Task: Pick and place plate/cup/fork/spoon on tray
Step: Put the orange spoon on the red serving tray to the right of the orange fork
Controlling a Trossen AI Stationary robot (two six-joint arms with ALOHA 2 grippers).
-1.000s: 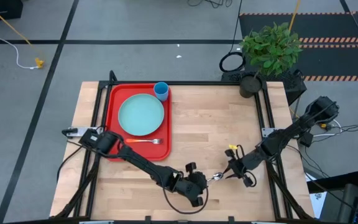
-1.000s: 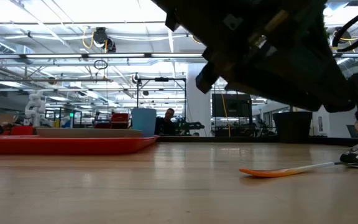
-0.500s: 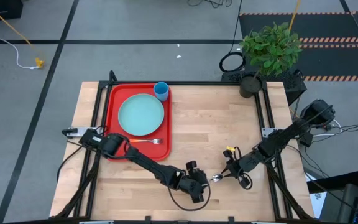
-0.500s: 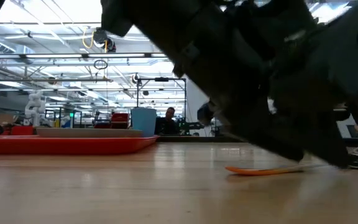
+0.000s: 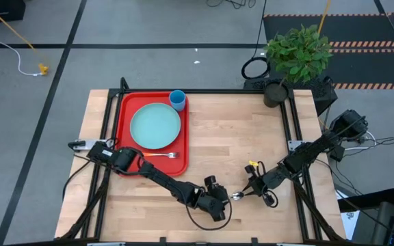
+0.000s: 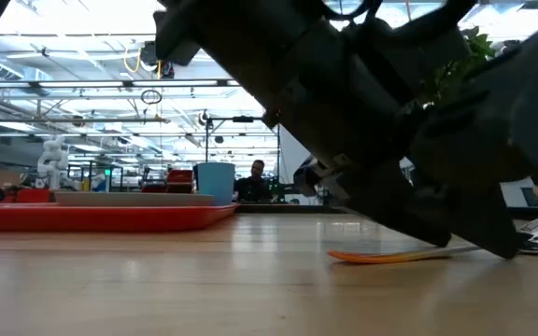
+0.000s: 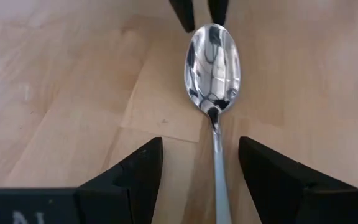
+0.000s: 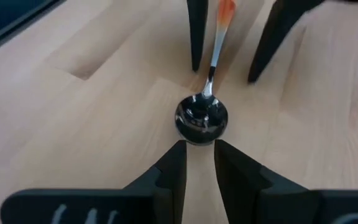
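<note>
I should grip the spoon by its thin metal neck (image 7: 216, 132) with my left gripper next, so I can set it on the red tray beside the fork.
The orange-handled spoon (image 5: 237, 196) lies near the table's front edge, between my two grippers. My left gripper (image 7: 201, 146) is open and low over the table. Its fingers stand on either side of the spoon's shaft (image 7: 217, 162) and touch nothing. My right gripper (image 8: 199, 149) is at the spoon's bowl (image 8: 201, 116), shut on its tip. The red tray (image 5: 124, 137) at the far left holds the teal plate (image 5: 155, 126), the blue cup (image 5: 177, 100) and the fork (image 5: 159, 155). My right gripper has the tip of the spoon's bowl (image 7: 211, 30) between its two fingertips, coming low from the table's right and along the spoon. The orange handle end (image 6: 344, 255) rests on the table.
A potted plant (image 5: 296, 55) stands at the table's far right corner. Black frame rails (image 5: 294, 130) run along the table's sides. Bare wood lies between the tray and the grippers.
My right gripper has moved toward the table's left with the spoon, whose handle has slid along the table toward my left gripper. My left gripper has come down low over the handle, and its fingers now stand on either side of the shaft.
</note>
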